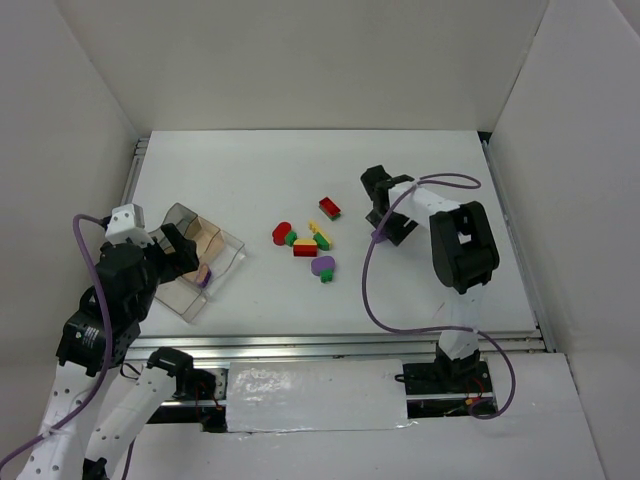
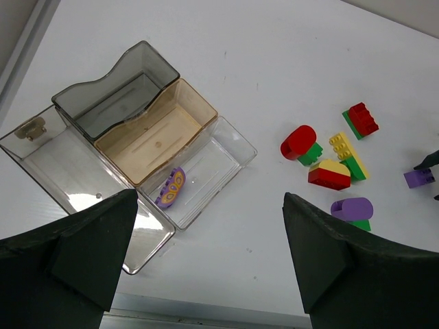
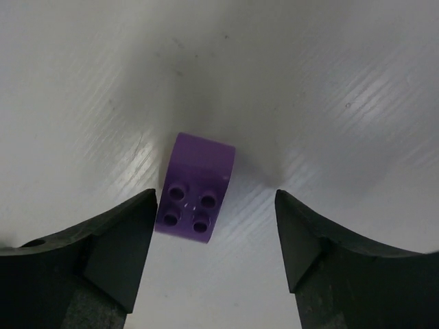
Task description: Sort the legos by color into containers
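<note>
The right gripper's fingers are open and the table shows between them, so the purple brick would stay where it lies if the robot lifted its right gripper now.
The clear divided tray sits at the table's left. In the left wrist view it shows a grey compartment, a brownish one and a clear one holding a purple piece. My left gripper is open and empty, high above the tray. Loose legos lie mid-table: a red rounded one, a yellow one, a red-and-yellow one, a purple one and a red brick. My right gripper is open, low over a purple brick that lies close to its left finger.
White walls enclose the table on three sides. A metal rail runs along the near edge. Purple cables hang from both arms. The lego cluster lies between the two grippers.
</note>
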`<state>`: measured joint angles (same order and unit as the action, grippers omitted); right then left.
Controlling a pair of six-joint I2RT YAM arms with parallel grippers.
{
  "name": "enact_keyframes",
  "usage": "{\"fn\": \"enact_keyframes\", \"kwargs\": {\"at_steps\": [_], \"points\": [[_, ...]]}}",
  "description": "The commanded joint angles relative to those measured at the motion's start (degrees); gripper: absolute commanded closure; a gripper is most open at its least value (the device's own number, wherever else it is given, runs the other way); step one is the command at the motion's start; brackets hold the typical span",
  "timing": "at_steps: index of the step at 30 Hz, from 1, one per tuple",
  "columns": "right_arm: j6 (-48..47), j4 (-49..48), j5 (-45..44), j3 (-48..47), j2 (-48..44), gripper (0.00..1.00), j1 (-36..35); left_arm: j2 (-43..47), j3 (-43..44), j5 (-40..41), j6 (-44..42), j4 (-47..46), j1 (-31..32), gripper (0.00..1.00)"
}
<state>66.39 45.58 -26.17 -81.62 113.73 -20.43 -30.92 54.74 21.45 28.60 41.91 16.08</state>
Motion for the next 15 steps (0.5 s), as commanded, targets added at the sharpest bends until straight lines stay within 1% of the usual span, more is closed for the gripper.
{"fn": "enact_keyframes", "kwargs": {"at_steps": [1,3,4,6,7,9,10,12,14,15], "points": [[1.4,-1.0,-0.3,-1.1,-0.2,0.25,0.8,0.2,-0.1,-1.0,-1.1,-2.9,0.4,0.0],[0.8,-3.0,0.2,0.6,-1.0,0.32,1.0,0.3,-0.1,-1.1,-1.2,-3.0,0.4,0.01],[0.5,-3.8,0.6,0.9,-1.4,0.43,1.1,0.3,-0.1,-1.1,-1.3,-3.1,0.4,0.0],[-0.4,-3.7,1.6,0.5,-1.1,0.52,1.4,0.2,-0.1,-1.2,-1.3,-3.1,0.4,0.0],[-0.8,-3.8,1.7,0.3,-1.0,0.6,1.7,0.2,-0.1,-1.3,-1.3,-3.1,0.4,0.0],[-1.2,-3.9,2.4,0.3,-1.0,0.7,1.8,0.2,-0.1,-1.4,-1.3,-3.0,0.4,0.01],[-1.7,-4.6,2.4,0.6,-1.2,0.82,1.9,0.2,-0.1,-1.3,-1.3,-3.0,0.4,0.0],[-2.0,-5.6,2.8,2.2,-1.9,0.85,1.9,0.2,-0.1,-1.2,-1.3,-2.9,0.4,0.0],[-3.1,-7.3,3.6,3.1,-3.4,1.0,1.7,0.2,-0.2,-1.2,-1.3,-3.1,0.4,0.0],[-3.7,-7.9,3.8,3.9,-4.0,1.0,0.3,0.3,-0.1,-1.2,-1.3,-3.1,0.5,0.0]]}}
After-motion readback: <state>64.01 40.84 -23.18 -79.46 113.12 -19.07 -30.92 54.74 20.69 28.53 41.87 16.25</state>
